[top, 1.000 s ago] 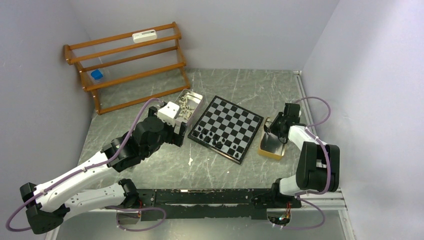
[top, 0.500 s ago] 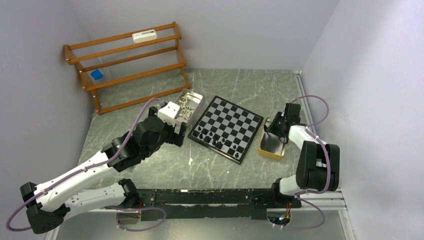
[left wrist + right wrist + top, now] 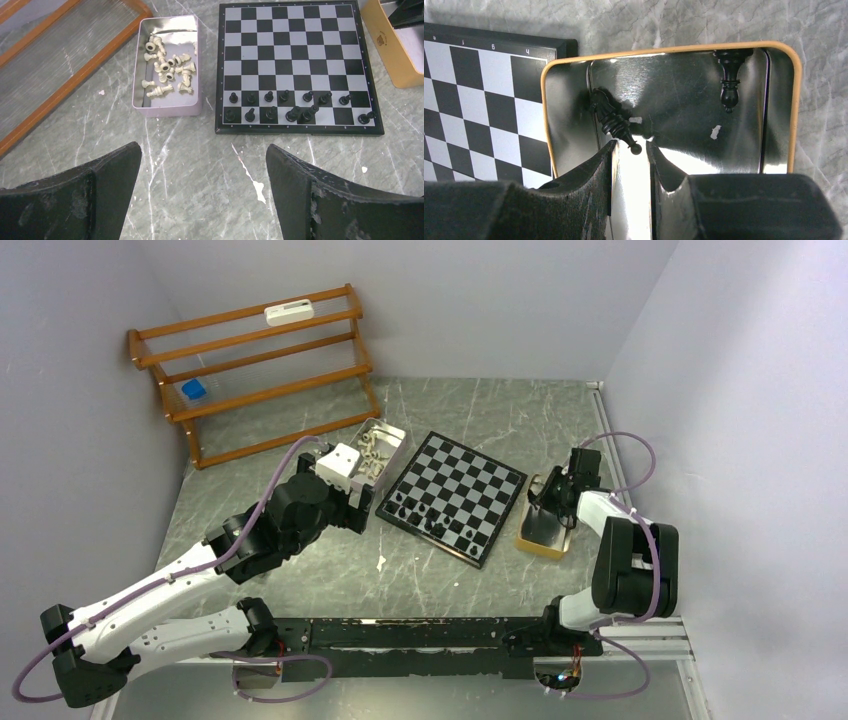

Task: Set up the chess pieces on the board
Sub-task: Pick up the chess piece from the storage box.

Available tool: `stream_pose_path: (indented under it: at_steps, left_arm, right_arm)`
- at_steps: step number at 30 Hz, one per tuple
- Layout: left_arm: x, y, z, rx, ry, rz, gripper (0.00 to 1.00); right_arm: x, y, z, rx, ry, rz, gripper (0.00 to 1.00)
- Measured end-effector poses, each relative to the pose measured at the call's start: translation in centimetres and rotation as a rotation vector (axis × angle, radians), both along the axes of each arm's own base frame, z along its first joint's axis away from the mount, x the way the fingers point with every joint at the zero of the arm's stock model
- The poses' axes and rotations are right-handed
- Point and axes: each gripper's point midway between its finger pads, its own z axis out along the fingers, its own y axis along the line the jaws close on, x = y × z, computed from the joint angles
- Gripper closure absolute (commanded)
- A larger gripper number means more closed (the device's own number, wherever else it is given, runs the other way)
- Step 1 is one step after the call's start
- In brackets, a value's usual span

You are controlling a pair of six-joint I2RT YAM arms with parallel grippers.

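Observation:
The knob of the black piece (image 3: 636, 149) is between both fingers, so my right gripper should close and would hold the knob.
The board (image 3: 455, 495) lies mid-table, with several black chess pieces (image 3: 287, 105) on its two near rows. Cream-white pieces (image 3: 167, 67) lie in a silver tin (image 3: 192, 107) left of the board (image 3: 300, 60). My left gripper (image 3: 202, 155) hovers wide open over bare table, short of the tin and board. My right gripper (image 3: 631, 145) is down inside a yellow-rimmed tin (image 3: 796, 100), its jaws a narrow gap apart. The knob of a black piece (image 3: 611, 120) lying there pokes between the fingertips without being clamped. Another black piece (image 3: 729, 75) lies at the tin's far wall.
A wooden slatted rack (image 3: 255, 370) stands at the back left with a blue object (image 3: 193, 390) and a white object (image 3: 288, 311) on it. The yellow tin (image 3: 530, 540) sits just right of the board, near the right wall.
The right wrist has shifted very slightly over the yellow tin. The left arm has not moved.

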Motion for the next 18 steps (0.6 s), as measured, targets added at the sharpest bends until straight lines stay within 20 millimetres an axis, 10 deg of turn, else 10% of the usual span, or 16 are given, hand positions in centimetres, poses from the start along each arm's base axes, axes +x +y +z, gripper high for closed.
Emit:
stream_pose_path:
  at_steps: [18]
  left_arm:
    - [0.05, -0.06, -0.17, 0.006, 0.003, 0.000, 0.00]
  right_arm:
    - [0.28, 0.23, -0.62, 0.007, -0.025, 0.040, 1.00]
